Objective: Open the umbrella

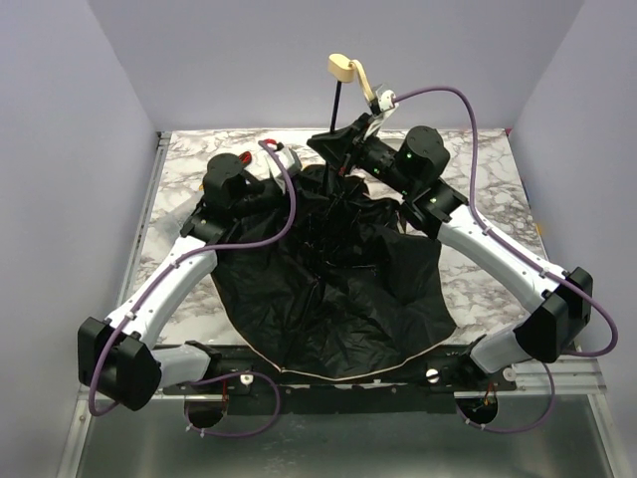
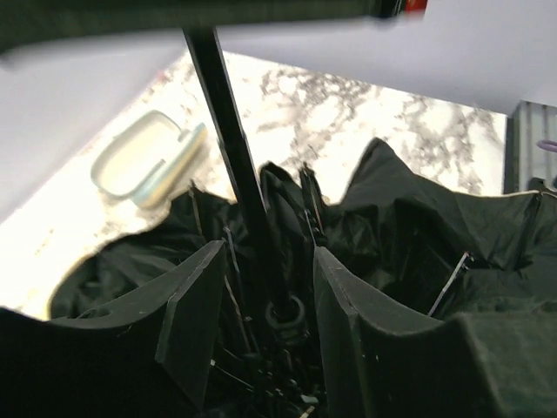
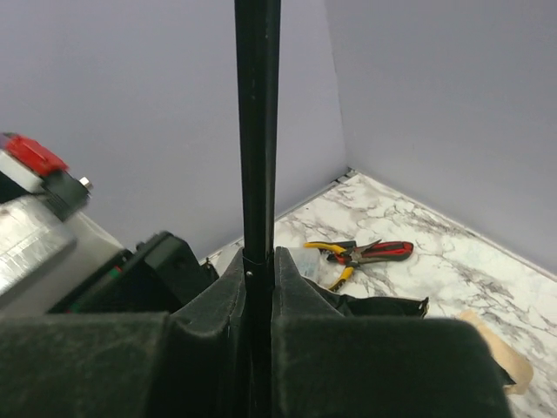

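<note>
My left gripper is to push against the runner ring (image 2: 285, 316) at the canopy's centre with its fingers open next. That will slide the ring along the umbrella's shaft (image 2: 235, 144) and open the umbrella.
The umbrella (image 1: 338, 289) lies partly spread on the marble table, black underside up. Its thin black shaft (image 1: 338, 105) rises to the beige handle knob (image 1: 343, 68) with its strap. My right gripper (image 1: 345, 142) is shut on the shaft; in the right wrist view (image 3: 259, 287) both pads press the shaft (image 3: 258, 131). My left gripper (image 1: 295, 171) is low at the canopy's centre. In the left wrist view (image 2: 270, 322) it is open, its fingers (image 2: 191, 322) straddling the shaft (image 2: 228, 131) and the runner ring (image 2: 287, 315) without touching them.
Red-and-yellow pliers (image 3: 361, 254) lie on the marble near the back wall. A pale blue-white case (image 2: 148, 161) lies beside the canopy. Purple walls close the table's back and sides. A beige piece (image 3: 496, 348) lies by the canopy edge.
</note>
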{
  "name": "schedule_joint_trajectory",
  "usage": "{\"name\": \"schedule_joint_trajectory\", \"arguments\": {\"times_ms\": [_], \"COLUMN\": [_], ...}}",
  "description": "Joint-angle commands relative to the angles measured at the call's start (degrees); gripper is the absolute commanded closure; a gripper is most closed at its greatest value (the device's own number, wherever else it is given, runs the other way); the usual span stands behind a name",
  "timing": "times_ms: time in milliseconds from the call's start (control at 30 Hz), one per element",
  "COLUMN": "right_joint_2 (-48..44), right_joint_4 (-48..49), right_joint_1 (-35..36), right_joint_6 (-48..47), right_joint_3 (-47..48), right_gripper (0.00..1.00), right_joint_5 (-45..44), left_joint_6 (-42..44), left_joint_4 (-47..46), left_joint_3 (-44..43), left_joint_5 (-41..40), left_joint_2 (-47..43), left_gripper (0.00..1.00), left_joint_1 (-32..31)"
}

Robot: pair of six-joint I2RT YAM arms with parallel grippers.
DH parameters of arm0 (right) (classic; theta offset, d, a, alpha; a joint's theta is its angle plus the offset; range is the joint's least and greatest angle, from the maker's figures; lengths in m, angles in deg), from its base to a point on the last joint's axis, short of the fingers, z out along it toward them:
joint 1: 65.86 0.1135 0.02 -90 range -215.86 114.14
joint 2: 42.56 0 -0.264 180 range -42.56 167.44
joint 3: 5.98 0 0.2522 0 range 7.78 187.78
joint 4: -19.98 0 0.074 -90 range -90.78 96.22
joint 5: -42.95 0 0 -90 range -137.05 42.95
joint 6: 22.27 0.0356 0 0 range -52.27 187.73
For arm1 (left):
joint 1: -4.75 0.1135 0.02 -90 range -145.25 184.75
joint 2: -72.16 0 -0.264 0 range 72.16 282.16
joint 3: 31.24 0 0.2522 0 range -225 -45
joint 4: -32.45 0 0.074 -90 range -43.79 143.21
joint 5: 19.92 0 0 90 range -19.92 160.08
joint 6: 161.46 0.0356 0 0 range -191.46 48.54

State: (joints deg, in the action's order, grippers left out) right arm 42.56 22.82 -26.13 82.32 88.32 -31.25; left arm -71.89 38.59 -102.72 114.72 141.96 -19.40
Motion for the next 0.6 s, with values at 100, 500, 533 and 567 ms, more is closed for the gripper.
{"name": "schedule_joint_trajectory", "arguments": {"times_ms": [100, 500, 533, 567], "right_joint_2": [-0.2, 0.9, 1.1, 1.2], "right_joint_4": [5.4, 5.3, 5.3, 5.2], "right_joint_1": [-0.3, -0.3, -0.3, -0.3], "right_joint_6": [-1.1, -4.4, -4.4, -4.4], "right_joint_3": [2.2, 10.9, 11.8, 12.8], "right_gripper": [1.0, 1.0, 1.0, 1.0], "right_joint_5": [2.1, -1.1, -1.0, -1.0], "left_joint_6": [7.7, 9.0, 9.0, 8.9], "left_joint_4": [4.2, 9.3, 9.7, 10.0], "left_joint_3": [-7.7, -3.4, -3.2, -3.0], "left_joint_5": [-2.5, -8.5, -8.8, -9.1], "left_joint_2": [3.4, 9.1, 9.8, 10.3], "left_gripper": [0.62, 0.67, 0.67, 0.68], "left_joint_1": [-1.5, -1.5, -1.2, -1.1]}}
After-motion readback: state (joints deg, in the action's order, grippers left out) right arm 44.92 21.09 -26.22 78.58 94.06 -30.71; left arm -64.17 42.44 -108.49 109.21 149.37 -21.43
